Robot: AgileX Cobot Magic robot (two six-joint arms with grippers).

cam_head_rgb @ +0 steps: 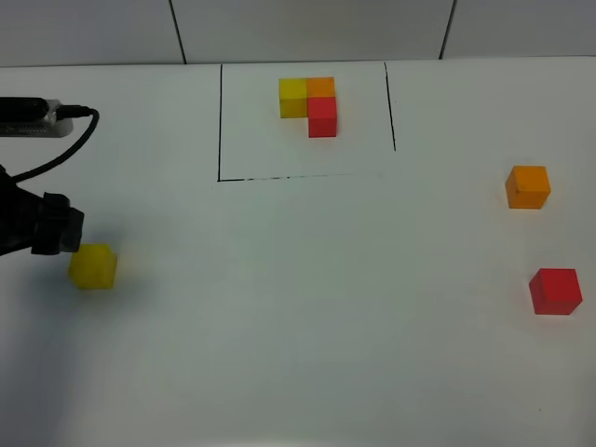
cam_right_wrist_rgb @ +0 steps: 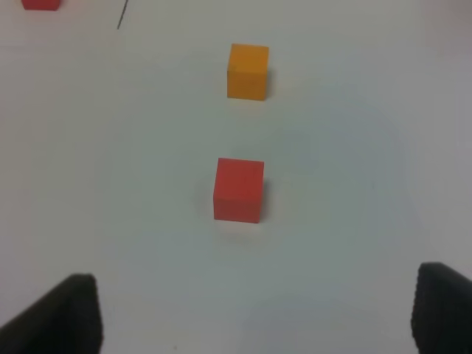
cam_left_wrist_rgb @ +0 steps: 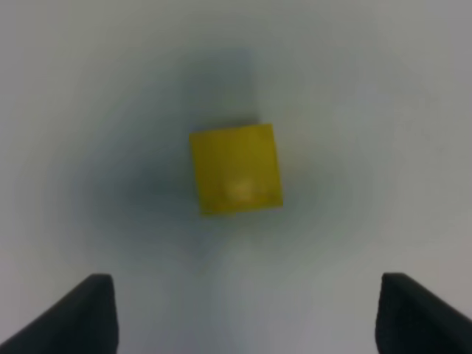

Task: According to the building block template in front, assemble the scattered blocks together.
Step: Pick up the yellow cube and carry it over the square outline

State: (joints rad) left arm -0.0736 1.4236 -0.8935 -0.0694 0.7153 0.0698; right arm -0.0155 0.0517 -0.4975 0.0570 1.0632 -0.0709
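Observation:
My left gripper grabs the yellow cube [cam_head_rgb: 92, 265] by its left and right sides next, then will turn it so that the side toward the orange cube is free for assembling the blocks.
The building block template [cam_head_rgb: 308, 104] lies at the back inside a black-lined box: yellow and orange in a row, red below orange. The scattered yellow cube [cam_head_rgb: 92, 265] sits on the left. My left gripper [cam_head_rgb: 63, 233] hovers just beside and above it. In the left wrist view the gripper [cam_left_wrist_rgb: 243, 317] is open and empty, with the yellow cube [cam_left_wrist_rgb: 236, 168] ahead between its fingers [cam_left_wrist_rgb: 81, 317]. The orange cube [cam_head_rgb: 527, 186] and the red cube [cam_head_rgb: 555, 291] sit on the right. My right gripper [cam_right_wrist_rgb: 254, 317] is open and empty, with the red cube [cam_right_wrist_rgb: 239, 189] and then the orange cube [cam_right_wrist_rgb: 248, 71] ahead of it. The right arm is out of the high view.
The white table [cam_head_rgb: 298, 307] carries a black-lined box [cam_head_rgb: 220, 140] around the template. My left arm's wrist camera and its black cable show at the far left. A corner of the template's red cube [cam_right_wrist_rgb: 40, 4] shows in the right wrist view.

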